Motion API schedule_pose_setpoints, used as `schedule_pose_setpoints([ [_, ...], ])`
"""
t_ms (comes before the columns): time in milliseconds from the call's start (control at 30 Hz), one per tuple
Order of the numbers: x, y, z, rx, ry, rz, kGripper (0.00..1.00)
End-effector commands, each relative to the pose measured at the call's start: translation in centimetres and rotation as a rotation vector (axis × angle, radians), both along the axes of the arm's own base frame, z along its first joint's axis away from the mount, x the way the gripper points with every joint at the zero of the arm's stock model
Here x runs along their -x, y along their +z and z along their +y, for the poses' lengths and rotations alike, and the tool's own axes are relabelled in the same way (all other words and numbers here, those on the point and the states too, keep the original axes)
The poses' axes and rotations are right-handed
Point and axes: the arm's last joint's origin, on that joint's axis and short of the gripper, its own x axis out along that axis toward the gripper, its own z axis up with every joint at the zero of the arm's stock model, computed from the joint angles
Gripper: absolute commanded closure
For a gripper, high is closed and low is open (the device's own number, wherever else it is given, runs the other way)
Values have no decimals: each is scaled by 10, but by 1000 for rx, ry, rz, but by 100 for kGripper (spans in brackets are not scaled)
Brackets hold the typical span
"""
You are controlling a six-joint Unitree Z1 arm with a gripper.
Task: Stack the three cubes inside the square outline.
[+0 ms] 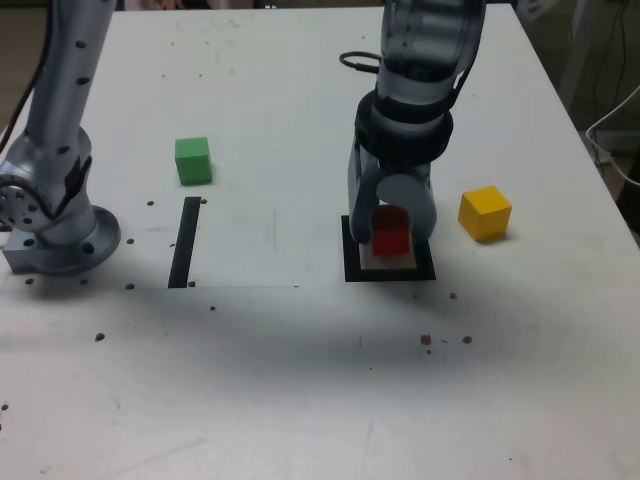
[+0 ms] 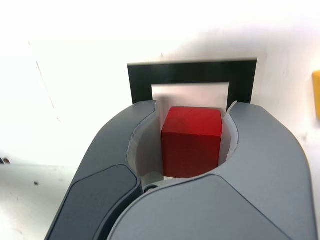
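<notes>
I need to open my gripper now, because the red cube's base [image 1: 391, 252] is down inside the black square outline in the exterior view and the cube would stand.
The red cube [image 1: 391, 232] [image 2: 191, 142] sits between the jaws of my gripper [image 1: 392, 222] [image 2: 192, 107], right over the white middle of the black square outline [image 1: 352, 270] [image 2: 192, 72]. The jaws stand close against both of the cube's sides, shut on it. The cube looks to be at or just above the table. The green cube [image 1: 192, 160] lies far off on the exterior view's left. The yellow cube [image 1: 485, 212] [image 2: 316, 92] lies just beyond the outline on the exterior view's right.
A straight black strip [image 1: 185, 242] lies on the white table [image 1: 300, 380] below the green cube. The arm's grey base [image 1: 55, 235] stands at the exterior view's left edge. A black cable [image 1: 358, 63] loops behind the arm.
</notes>
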Motion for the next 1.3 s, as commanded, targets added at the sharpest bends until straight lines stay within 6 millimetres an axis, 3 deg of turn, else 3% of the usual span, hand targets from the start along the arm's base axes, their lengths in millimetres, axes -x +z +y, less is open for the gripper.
schedule_pose_setpoints([
  [0, 1, 0, 2, -11, -4, 13, 89],
  [500, 2, -1, 0, 41, -28, 45, 75],
  [567, 2, -1, 0, 43, -34, 44, 62],
  [700, 2, 0, 0, 48, -58, 42, 19],
  [800, 4, 0, 1, 41, -66, 44, 4],
  [1267, 6, 19, 4, -12, -74, -11, 1],
])
